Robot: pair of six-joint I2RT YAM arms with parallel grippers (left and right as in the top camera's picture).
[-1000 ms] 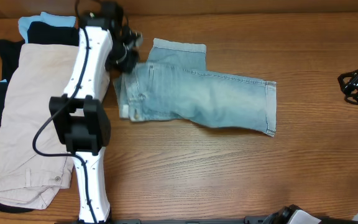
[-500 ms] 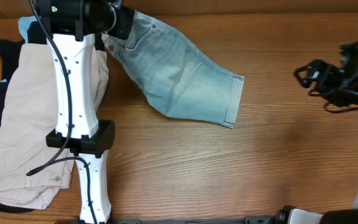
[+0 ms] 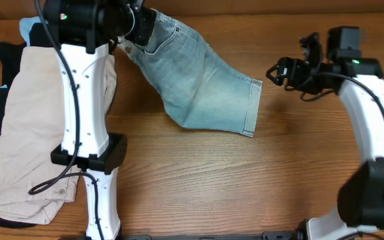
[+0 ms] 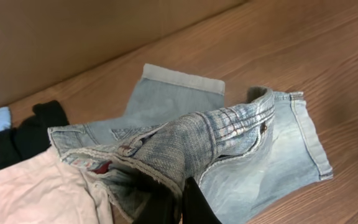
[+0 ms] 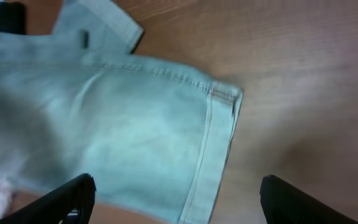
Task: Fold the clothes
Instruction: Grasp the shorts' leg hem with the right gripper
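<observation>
The shorts need to be spread flat from the waistband for folding. My right gripper should next grab the cuffed hem's seam corner [image 3: 257, 84] [image 5: 227, 94] nearest the wall.
The faded light-blue denim shorts [image 3: 202, 87] hang from their waistband at the back left and trail down to a cuffed hem [image 3: 251, 107] on the table. My left gripper [image 3: 139, 27] is shut on the waistband and holds it lifted; in the left wrist view the denim [image 4: 185, 143] bunches over the jaws [image 4: 182, 205]. My right gripper [image 3: 279, 72] is open and empty, just right of the hem. The right wrist view shows the cuffed hem [image 5: 219, 149] between its spread fingers [image 5: 176, 199].
A pile of clothes lies at the left: large beige shorts [image 3: 32, 127] on top of black [image 3: 5, 53] and pale-blue [image 3: 32, 27] garments. A brown wall [image 4: 73, 37] runs along the table's back edge.
My right arm has swung in from the far right to just beside the hem. The left gripper has lifted the waistband much further; one second ago it already held the waistband up off the table.
</observation>
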